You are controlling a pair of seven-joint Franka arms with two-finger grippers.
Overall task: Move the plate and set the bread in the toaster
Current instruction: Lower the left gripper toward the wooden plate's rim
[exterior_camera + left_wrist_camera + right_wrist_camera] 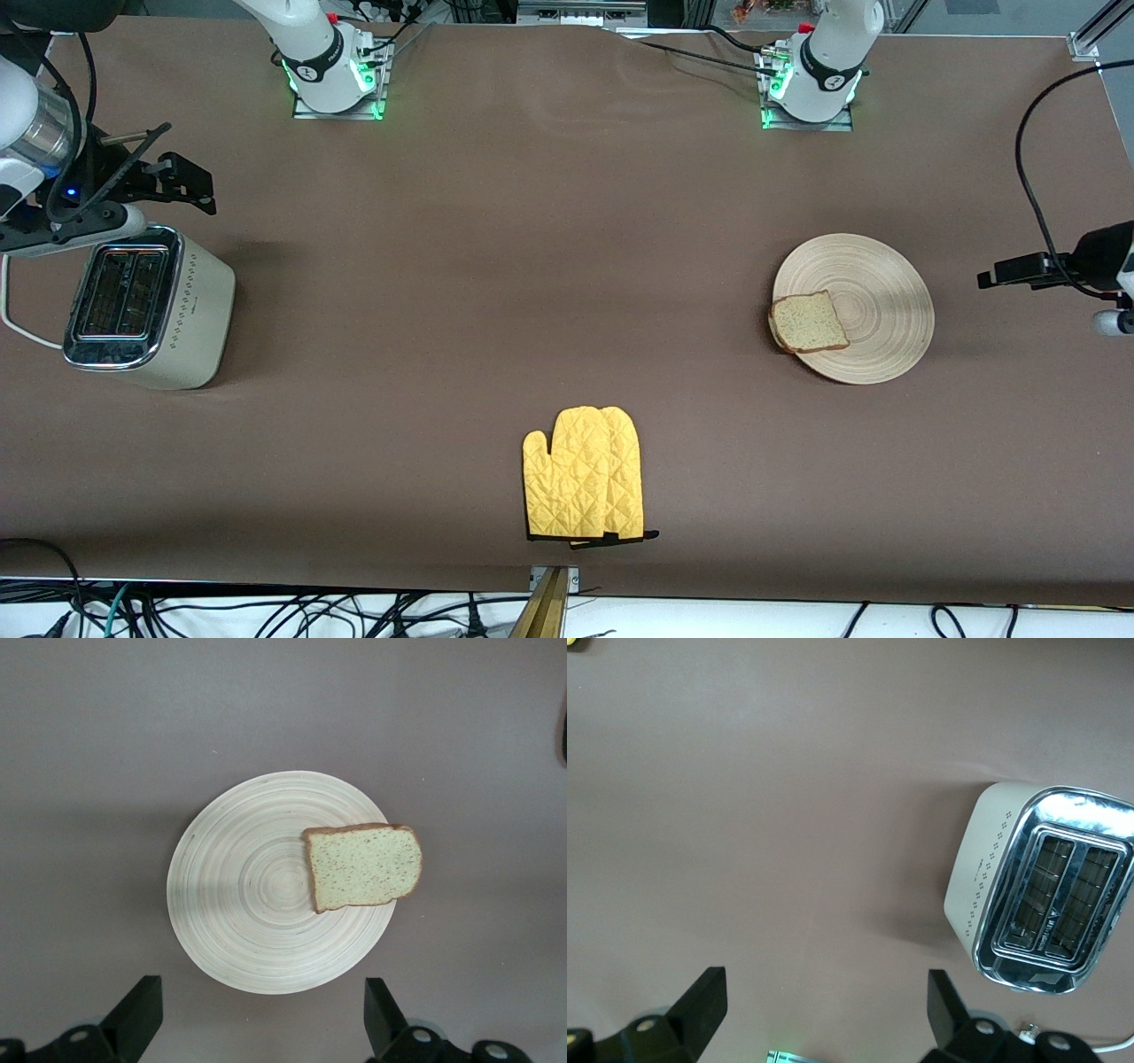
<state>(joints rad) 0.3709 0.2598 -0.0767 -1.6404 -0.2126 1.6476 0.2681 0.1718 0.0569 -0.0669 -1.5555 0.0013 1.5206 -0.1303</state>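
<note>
The left gripper takes hold of the plate by its bare rim (928, 315) next, to move the plate closer to the toaster (146, 306).
The pale wooden plate (873, 292) (257, 904) lies toward the left arm's end of the table. One slice of speckled bread (808, 322) (365, 866) rests on its rim and overhangs the edge on the side toward the table's middle. My left gripper (997, 275) (259, 1019) hangs open in the air off the plate's rim, toward the table's end, holding nothing. The cream toaster (146, 306) (1041, 890) stands at the right arm's end, both slots empty. Above the table beside it, my right gripper (190, 182) (824, 1010) is open and empty.
Two yellow quilted oven mitts lie near the table's front edge, in the middle. The toaster's white cord (18, 328) runs off the table's end. A black cable (1036, 177) hangs by the left arm.
</note>
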